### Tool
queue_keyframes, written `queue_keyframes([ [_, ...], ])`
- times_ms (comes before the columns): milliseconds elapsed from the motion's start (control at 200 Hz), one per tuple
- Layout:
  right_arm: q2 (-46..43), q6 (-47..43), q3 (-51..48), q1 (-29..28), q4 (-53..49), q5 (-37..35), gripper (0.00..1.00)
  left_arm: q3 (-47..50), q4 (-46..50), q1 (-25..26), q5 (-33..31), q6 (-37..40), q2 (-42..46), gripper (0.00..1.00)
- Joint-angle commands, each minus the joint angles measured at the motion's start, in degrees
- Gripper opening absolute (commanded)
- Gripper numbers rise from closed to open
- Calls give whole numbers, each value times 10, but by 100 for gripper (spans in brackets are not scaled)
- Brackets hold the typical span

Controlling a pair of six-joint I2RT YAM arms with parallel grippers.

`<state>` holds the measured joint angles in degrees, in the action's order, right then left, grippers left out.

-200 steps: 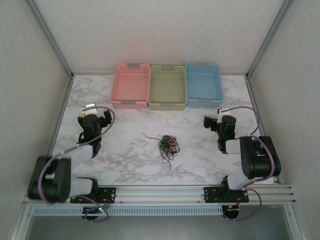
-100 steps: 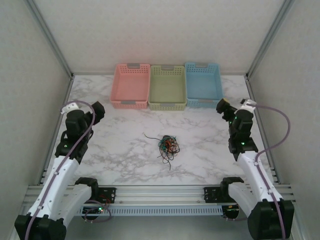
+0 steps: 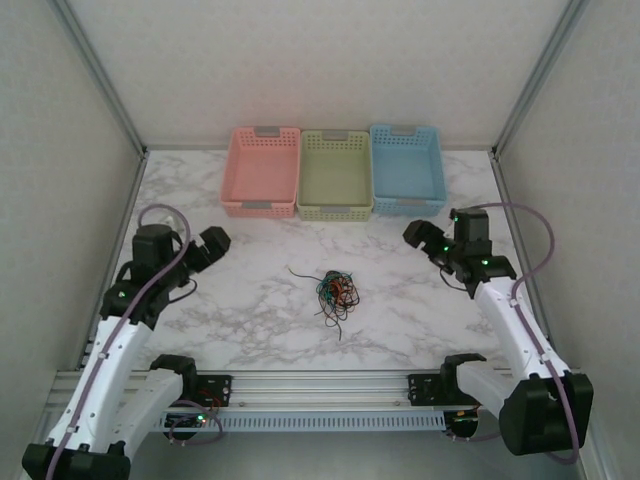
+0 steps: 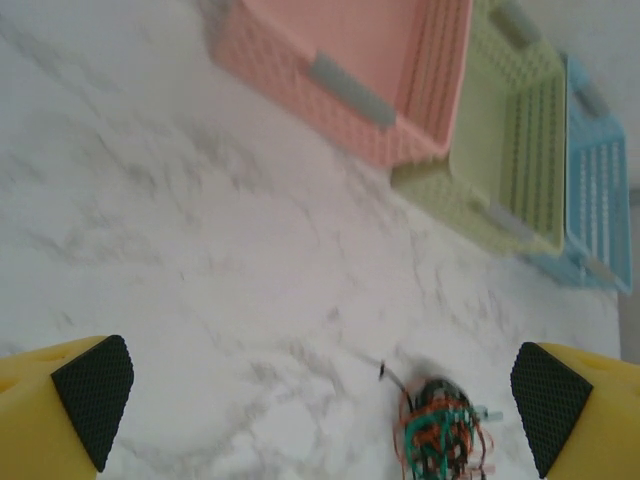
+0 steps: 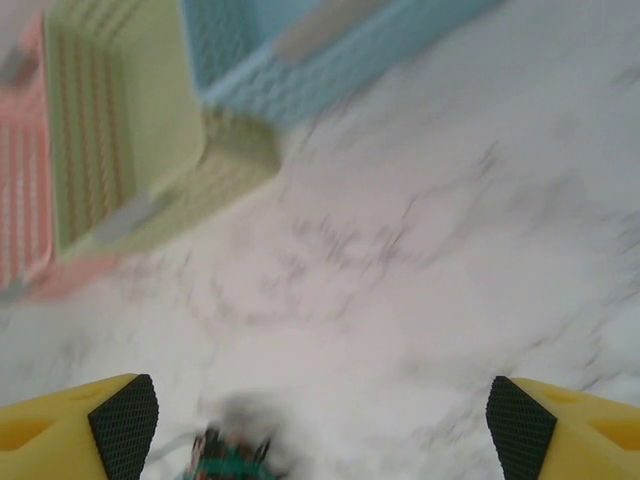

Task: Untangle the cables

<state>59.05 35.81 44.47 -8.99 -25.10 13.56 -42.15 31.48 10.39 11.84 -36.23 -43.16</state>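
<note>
My left gripper should free the black cable next by grabbing its loose end sticking out of the tangle.
The cables (image 3: 336, 292) lie as one small tangle of black, red-orange and green wires on the marble table (image 3: 250, 310), near its middle. The same cables (image 4: 440, 432) sit low between the yellow fingers in the left wrist view, and blurred cables (image 5: 228, 458) show at the bottom edge of the right wrist view. My left gripper (image 3: 212, 246) hangs open to the left of the tangle, well apart from it. On the right, my right gripper (image 3: 420, 238) is open too, with nothing between its fingers.
Three baskets stand side by side at the back of the table: pink (image 3: 262, 172), green (image 3: 335, 174) and blue (image 3: 406, 168). Grey walls and metal frame posts enclose the table. A metal rail (image 3: 320, 384) runs along the near edge.
Both arms have unfolded from their rest pose and swung their grippers inward toward the tangle. The cables have not moved.
</note>
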Motion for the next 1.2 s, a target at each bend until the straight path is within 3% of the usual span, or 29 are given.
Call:
queue_keyframes([
  [0,-4,-28,-8,-56,-34,68,87,52,-49,50,53,-58,-3,100],
  [255,62,-21,-19,-203,-18,17,84,82,-183,184,15,-61,-141,100],
  [395,115,-23,-14,-244,-13,2,74,53,-240,200,25,-54,-267,98],
  [591,145,-16,-11,-271,-3,-27,73,-3,-304,223,39,-53,-404,90],
  [851,157,-11,2,-280,-26,-64,70,-18,-333,235,47,-63,-461,70],
  [1051,154,-1,-6,-279,-21,-71,69,-20,-293,241,42,-48,-445,68],
  [1196,148,5,-8,-279,-31,-74,64,-17,-275,247,42,-44,-441,57],
])
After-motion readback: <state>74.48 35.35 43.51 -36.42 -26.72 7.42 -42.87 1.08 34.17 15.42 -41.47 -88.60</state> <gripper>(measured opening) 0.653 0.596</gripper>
